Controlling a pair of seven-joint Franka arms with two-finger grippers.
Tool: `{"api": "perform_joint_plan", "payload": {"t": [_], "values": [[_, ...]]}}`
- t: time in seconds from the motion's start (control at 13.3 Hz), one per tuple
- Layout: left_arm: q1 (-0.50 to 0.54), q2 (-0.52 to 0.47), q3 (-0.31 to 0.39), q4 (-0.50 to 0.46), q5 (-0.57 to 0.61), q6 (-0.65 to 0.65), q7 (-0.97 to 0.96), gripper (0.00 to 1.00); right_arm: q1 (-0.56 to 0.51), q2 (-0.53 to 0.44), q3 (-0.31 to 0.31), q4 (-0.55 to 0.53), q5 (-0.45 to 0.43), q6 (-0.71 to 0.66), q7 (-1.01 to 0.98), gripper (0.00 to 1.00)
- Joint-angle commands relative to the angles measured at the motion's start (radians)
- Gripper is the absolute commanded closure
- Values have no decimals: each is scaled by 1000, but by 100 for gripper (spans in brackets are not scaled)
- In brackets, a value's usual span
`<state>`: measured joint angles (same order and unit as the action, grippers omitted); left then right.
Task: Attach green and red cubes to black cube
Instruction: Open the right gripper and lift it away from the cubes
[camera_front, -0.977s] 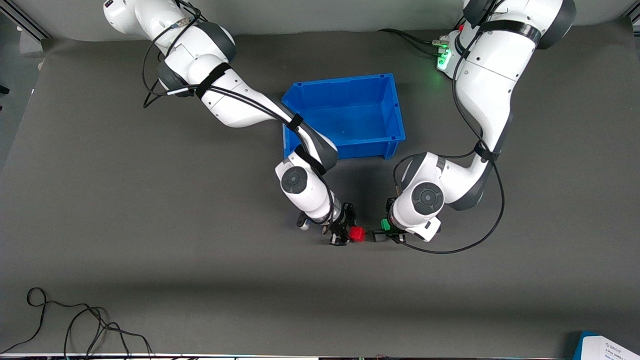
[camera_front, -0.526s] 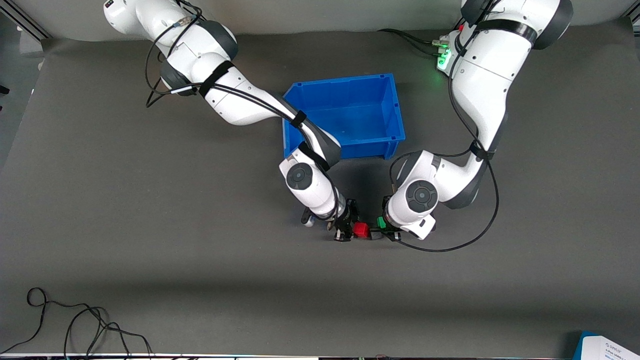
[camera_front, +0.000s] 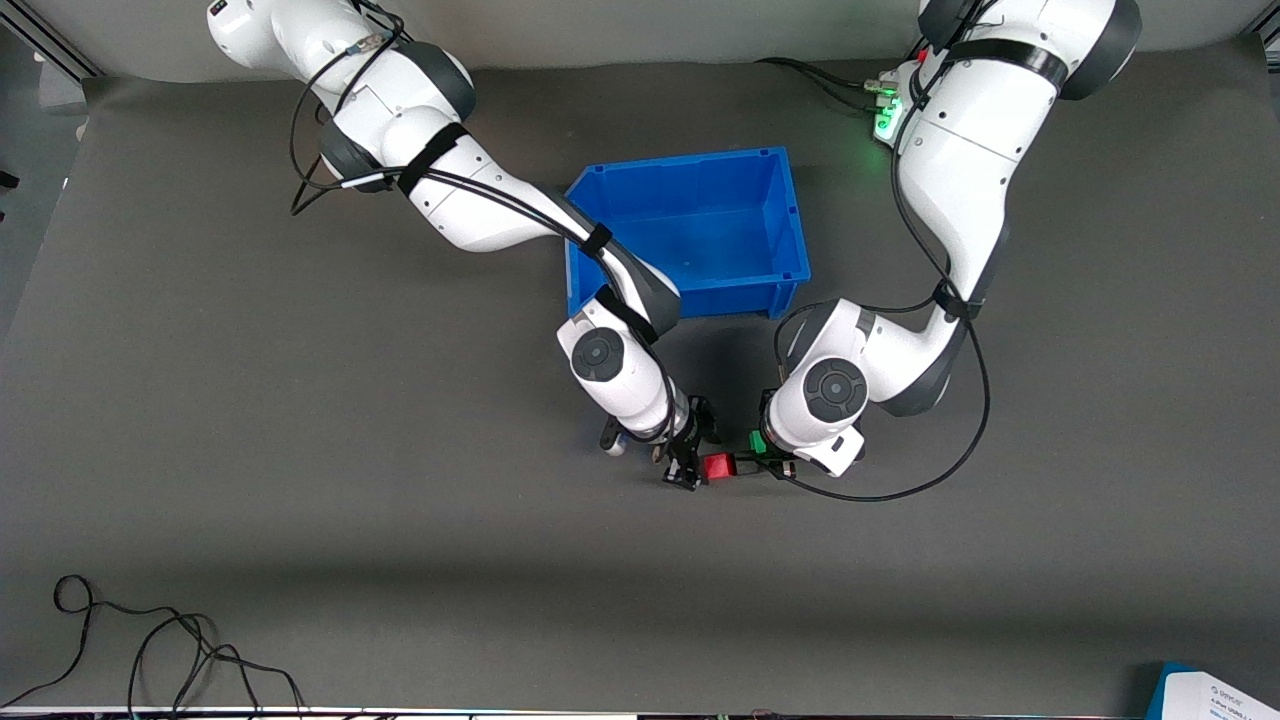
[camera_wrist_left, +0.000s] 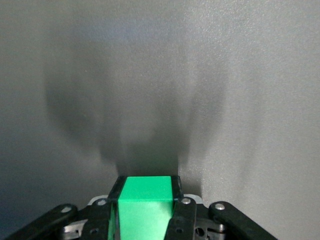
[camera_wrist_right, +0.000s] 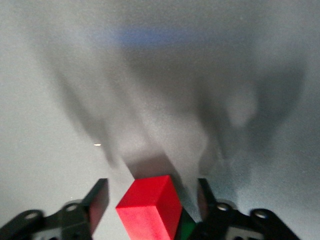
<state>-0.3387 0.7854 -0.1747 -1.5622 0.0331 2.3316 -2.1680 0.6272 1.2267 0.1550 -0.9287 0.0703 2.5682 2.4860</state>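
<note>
The green cube's edge (camera_front: 757, 442) (camera_wrist_left: 146, 178) touches its shadow on the mat, so my left gripper needs to open now.
The red cube (camera_front: 718, 465) lies low over the mat, nearer to the front camera than the blue bin. My right gripper (camera_front: 700, 462) is open around it; in the right wrist view the red cube (camera_wrist_right: 150, 210) sits turned between the spread fingers (camera_wrist_right: 97, 200), with a gap on each side. My left gripper (camera_front: 768, 455) is shut on the green cube (camera_front: 758, 443), whose sides the fingers (camera_wrist_left: 182, 210) clamp in the left wrist view (camera_wrist_left: 145, 202). Green and red sit close together. A dark patch between them may be the black cube; I cannot tell.
The blue bin (camera_front: 680, 165) stands farther from the front camera than both grippers. A loose black cable (camera_front: 150, 640) lies by the front edge toward the right arm's end. A blue-and-white sheet (camera_front: 1220, 695) lies at the front corner toward the left arm's end.
My left gripper has carried the green cube toward the red cube, closing the gap between them. The right gripper and red cube shifted slightly toward the green cube.
</note>
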Motion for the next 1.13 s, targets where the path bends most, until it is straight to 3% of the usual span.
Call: {"api": "perform_joint_plan", "payload": {"t": [0.0,0.23,0.45,0.53,0.6,1.05], "values": [[-14,11,8,16,10,-11,-15,100,-9,-33,-2,-5,-7,-67,-67,0],[-14,11,8,17,10,-8,-13,100,-44,-134,-3,-22,-7,-193,-162,0],[-8,8,8,27,11,-5,-1,100,-96,-274,-2,-171,3,-212,-281,0],[-6,8,8,40,11,-8,-1,69,-109,-312,-2,-212,3,-218,-300,0],[-6,8,9,51,13,-15,-4,1,-122,-350,-2,-243,3,-236,-315,0],[0,-8,47,134,21,-129,-3,0,-230,-600,-2,-383,3,-543,-635,0]]}}
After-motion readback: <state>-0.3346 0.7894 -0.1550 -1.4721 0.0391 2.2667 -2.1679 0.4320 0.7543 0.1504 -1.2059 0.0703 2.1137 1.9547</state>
